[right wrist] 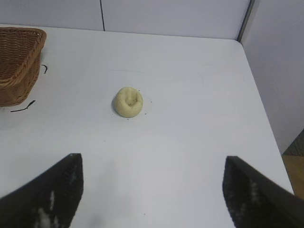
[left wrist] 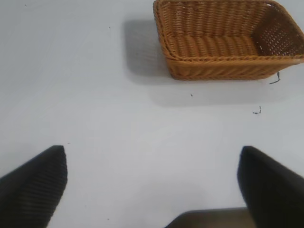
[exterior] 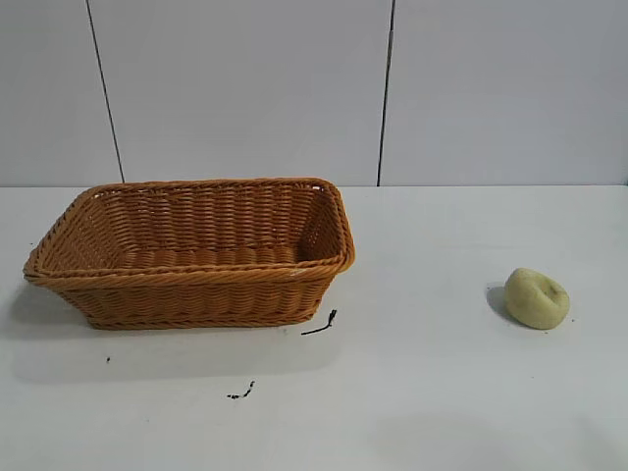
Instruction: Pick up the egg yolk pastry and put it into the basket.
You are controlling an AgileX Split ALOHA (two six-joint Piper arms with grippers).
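Observation:
My right gripper grabs the egg yolk pastry (exterior: 537, 297) by its rounded sides next, to put it into the basket (exterior: 196, 280).
The egg yolk pastry (exterior: 537, 297), a small pale yellowish bun with a creased top, lies on the white table at the right; it also shows in the right wrist view (right wrist: 128, 101). The orange-brown wicker basket (exterior: 196, 280) stands at the left and is empty; the left wrist view shows it too (left wrist: 228, 64). My right gripper (right wrist: 152, 164) is open and empty, some way short of the pastry. My left gripper (left wrist: 152, 154) is open and empty over bare table, well away from the basket. Neither gripper shows in the exterior view.
Small black marks lie on the table near the basket's front corner (exterior: 320, 324) and further forward (exterior: 241, 392). The table's right edge (right wrist: 259, 104) runs well away from the pastry. A grey panelled wall (exterior: 314, 88) stands behind the table.

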